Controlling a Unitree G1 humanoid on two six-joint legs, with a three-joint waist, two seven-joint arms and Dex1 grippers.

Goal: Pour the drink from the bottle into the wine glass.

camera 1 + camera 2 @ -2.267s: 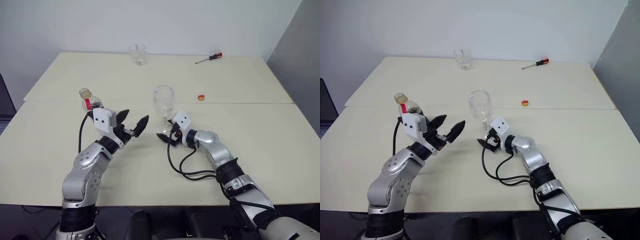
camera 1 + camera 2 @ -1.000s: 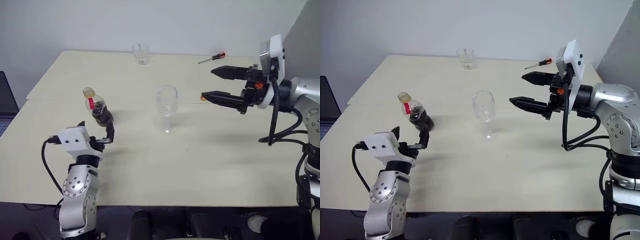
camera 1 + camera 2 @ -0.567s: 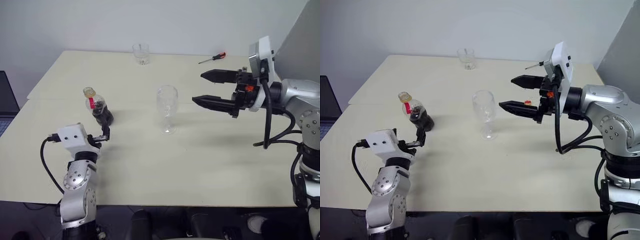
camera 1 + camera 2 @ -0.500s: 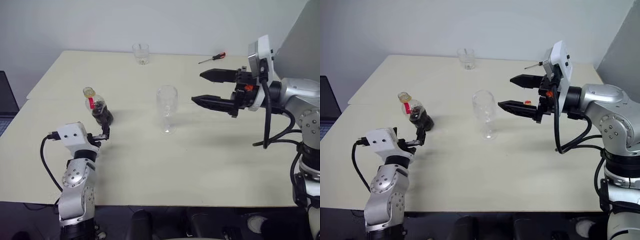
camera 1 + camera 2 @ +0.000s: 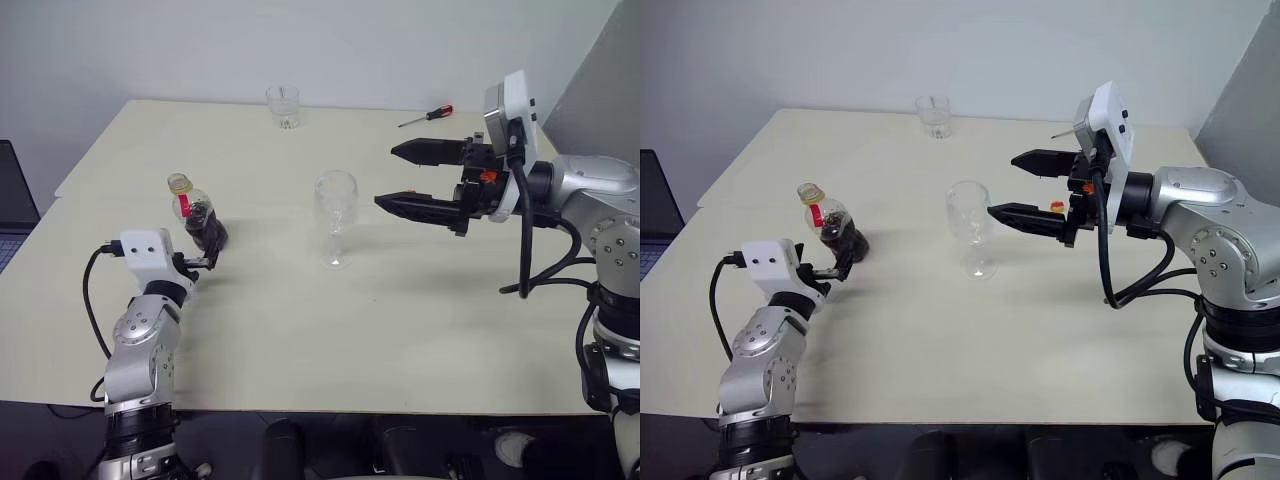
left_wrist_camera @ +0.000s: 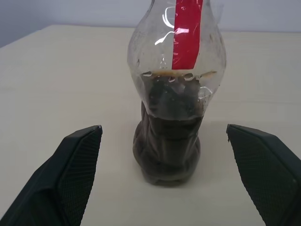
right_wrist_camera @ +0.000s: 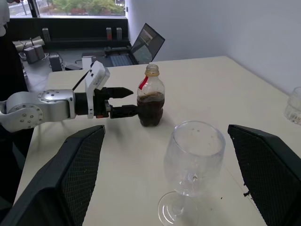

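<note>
The bottle bulges and slopes under its neck (image 5: pixel 192 204), so my left gripper should next grab it by the narrow part in its lower half (image 5: pixel 207 226).
The bottle (image 5: pixel 200 214) stands upright and uncapped at the left of the table, a red label on its neck. The dark drink (image 6: pixel 169 146) fills its lower half. My left gripper (image 6: pixel 163 128) is open, level with the bottle's base, one finger on each side of it; whether they touch it I cannot tell. The empty wine glass (image 5: pixel 335 214) stands at the table's middle. My right gripper (image 5: pixel 385 176) hangs open above the table, just right of the glass bowl and pointing at it, with nothing between its fingers.
A short clear tumbler (image 5: pixel 283 106) stands at the table's far edge, and a red-handled screwdriver (image 5: pixel 425 116) lies at the far right. A small red-and-yellow cap (image 5: pixel 1057 207) lies behind my right gripper. A laptop (image 7: pixel 146 43) sits off the table's left side.
My left gripper has moved left and down to the bottle, so its fingers now flank it. My right gripper, earlier farther right, has moved left toward the glass and hangs right of the bowl.
</note>
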